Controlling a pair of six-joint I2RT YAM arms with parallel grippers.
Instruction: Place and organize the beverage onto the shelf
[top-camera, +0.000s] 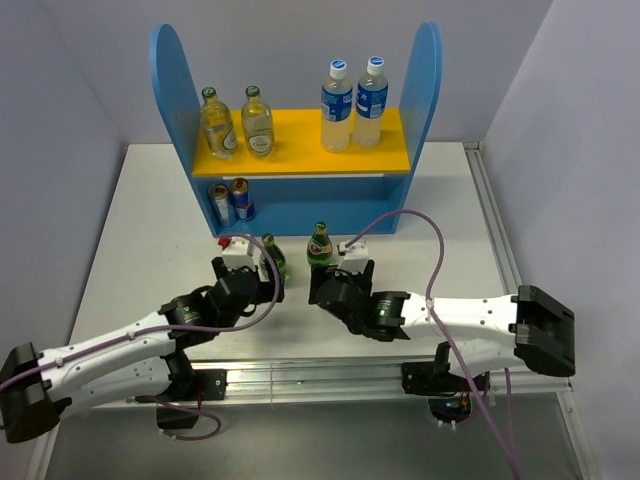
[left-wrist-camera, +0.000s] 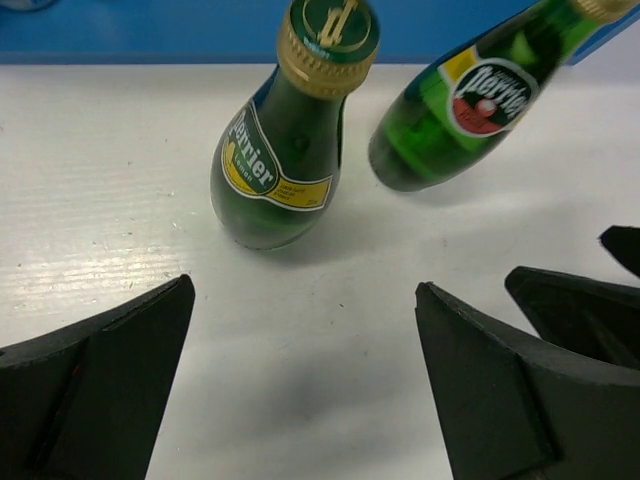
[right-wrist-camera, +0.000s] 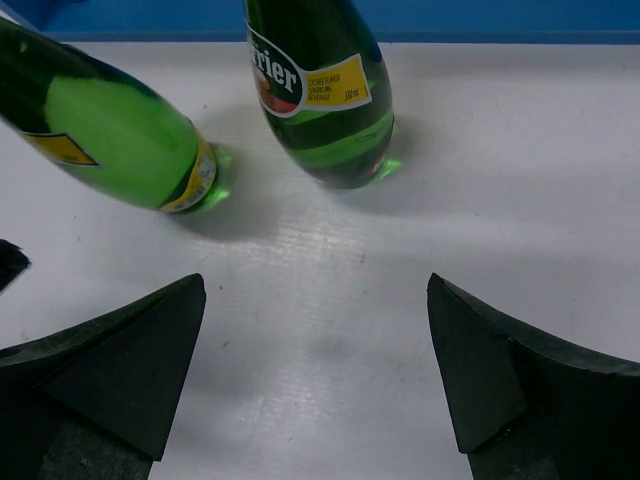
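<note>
Next, my right gripper grabs the green bottle's labelled body, leaving its base free to stand on the shelf.
Two dark green glass bottles stand on the white table in front of the blue shelf. The left green bottle is just beyond my open left gripper, with nothing between the fingers. The right green bottle stands just ahead of my open right gripper, also empty. On the yellow upper board stand two clear green-capped bottles at the left and two blue-labelled plastic bottles at the right.
Two cans stand on the lower tier at its left end. The two grippers are close together near the table's middle. A metal rail runs along the near edge. Grey walls close in the sides.
</note>
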